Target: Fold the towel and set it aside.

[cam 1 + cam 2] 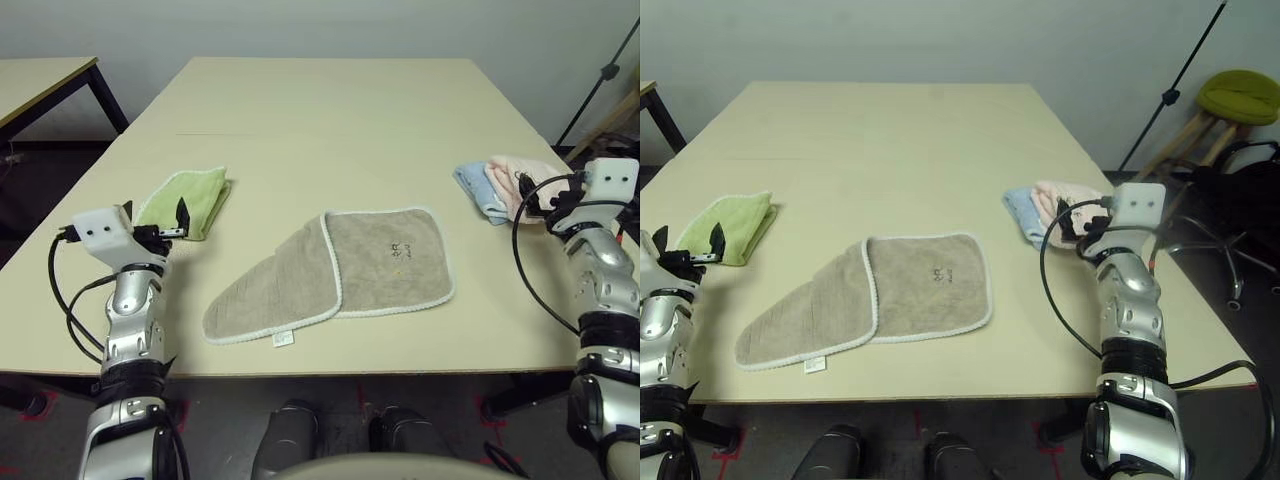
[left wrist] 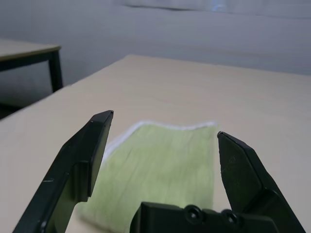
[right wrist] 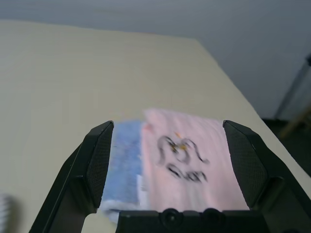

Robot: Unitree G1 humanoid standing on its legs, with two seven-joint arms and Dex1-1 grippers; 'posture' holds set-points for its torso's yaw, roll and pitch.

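The towel lies partly folded over itself on the tabletop. My right gripper will next grip the corner's white edge to lift the towel and spread it open.
The towel lies flat at the front middle of the table, beige-taupe with white edging. Its left part is folded slantwise over the right part. A small white tag pokes out at its near edge, and a small embroidered mark shows on the right part. My left gripper hovers open well to the left of the towel, just in front of a folded lime-green towel. Off to the towel's right, my right gripper is open in front of the pink cloth and grips nothing.
The folded lime-green towel lies at the table's left. A pale blue cloth and the pink cloth lie side by side at the right edge. A second table stands far left; a tripod leg and a green stool stand at the right.
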